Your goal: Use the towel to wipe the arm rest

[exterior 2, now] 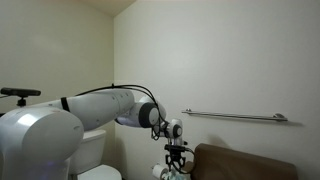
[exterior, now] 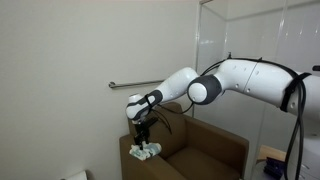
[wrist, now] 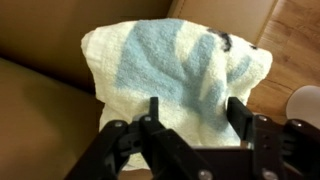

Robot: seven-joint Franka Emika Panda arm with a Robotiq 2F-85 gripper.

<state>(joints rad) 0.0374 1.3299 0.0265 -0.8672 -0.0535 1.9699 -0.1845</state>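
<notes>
The gripper reaches the bunched towel and pinches its near part from above next. The remaining cloth stays against the arm rest to wipe it.
A white and light blue towel (wrist: 180, 65) lies bunched on the arm rest (wrist: 40, 100) of a brown chair (exterior: 200, 150). It shows in both exterior views (exterior: 147, 152) (exterior 2: 164, 172). My gripper (wrist: 195, 115) points down right above the towel, also seen in both exterior views (exterior: 143, 140) (exterior 2: 176, 165). Its two fingers are spread wide apart, one at each side of the towel's near part. They do not pinch the cloth.
A metal grab bar (exterior: 135, 85) (exterior 2: 235, 116) runs along the wall behind the chair. A white toilet (exterior 2: 95, 150) stands beside the arm rest. Wooden floor (wrist: 295, 40) and a white object (wrist: 305, 105) lie past the arm rest's edge.
</notes>
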